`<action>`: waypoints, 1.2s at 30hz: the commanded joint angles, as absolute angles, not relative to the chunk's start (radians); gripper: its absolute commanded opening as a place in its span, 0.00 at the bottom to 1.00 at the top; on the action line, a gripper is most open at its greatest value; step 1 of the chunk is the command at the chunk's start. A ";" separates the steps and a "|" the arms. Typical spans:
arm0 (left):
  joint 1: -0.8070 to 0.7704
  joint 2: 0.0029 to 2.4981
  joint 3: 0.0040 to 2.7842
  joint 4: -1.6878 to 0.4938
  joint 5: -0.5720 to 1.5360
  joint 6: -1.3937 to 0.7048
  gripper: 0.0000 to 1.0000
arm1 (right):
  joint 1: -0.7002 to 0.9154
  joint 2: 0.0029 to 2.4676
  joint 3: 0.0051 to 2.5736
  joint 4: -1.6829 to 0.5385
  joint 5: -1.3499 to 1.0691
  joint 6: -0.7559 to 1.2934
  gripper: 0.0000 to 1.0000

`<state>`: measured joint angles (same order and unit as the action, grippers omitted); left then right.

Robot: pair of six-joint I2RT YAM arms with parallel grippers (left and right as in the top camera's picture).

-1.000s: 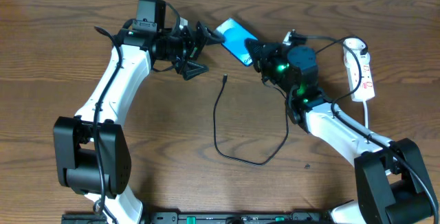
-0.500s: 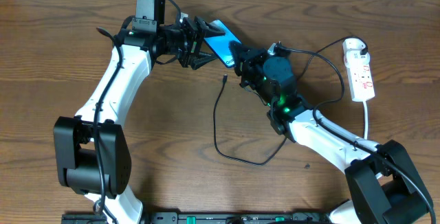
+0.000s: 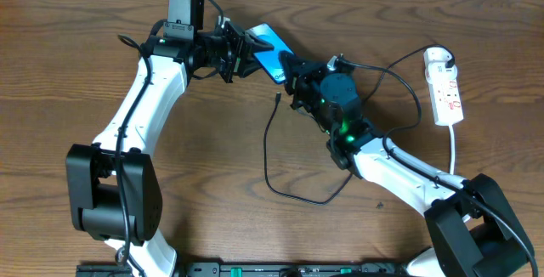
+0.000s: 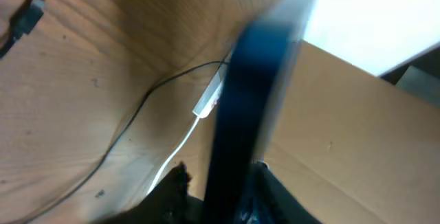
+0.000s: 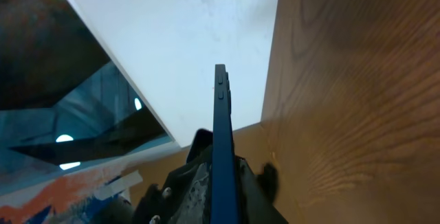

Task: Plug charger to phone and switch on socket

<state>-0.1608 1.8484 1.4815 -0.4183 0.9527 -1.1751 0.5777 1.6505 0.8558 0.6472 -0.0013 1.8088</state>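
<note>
My left gripper's fingers clasp the phone's far end, one lying over its blue screen, so it is time for my right gripper to let go.
The phone (image 3: 265, 41) with its blue screen is held off the table between both arms. My right gripper (image 3: 293, 71) is shut on its near end; in the right wrist view the phone (image 5: 221, 128) runs edge-on up from that gripper (image 5: 223, 183). My left gripper (image 3: 246, 48) straddles its far end. In the left wrist view the phone (image 4: 251, 100) stands between the narrowed jaws of that gripper (image 4: 220, 183), with a thin gap at the left finger. The charger (image 3: 270, 154) loops on the table, its plug tip (image 3: 278, 98) loose just below the phone. The socket (image 3: 447, 90) lies at the right.
The socket's white cord (image 3: 456, 154) runs down toward the right arm's base. A black lead (image 3: 399, 73) arcs from the right arm to the socket. Bare wood lies left of and below the charger loop.
The right gripper carried the phone left toward the left arm. The left gripper's wide jaws have narrowed round the phone's far end.
</note>
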 commanded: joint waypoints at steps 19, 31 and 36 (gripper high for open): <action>-0.157 1.825 1.491 -0.262 0.897 -1.069 0.07 | 0.591 1.627 0.871 0.663 -0.010 1.847 0.10; -0.146 1.825 1.491 -0.088 1.026 -0.985 0.07 | 0.579 1.627 0.871 0.662 0.001 1.710 0.34; -0.119 1.825 1.491 -0.102 1.064 -0.925 0.07 | 0.548 1.627 0.871 0.662 -0.018 1.500 0.43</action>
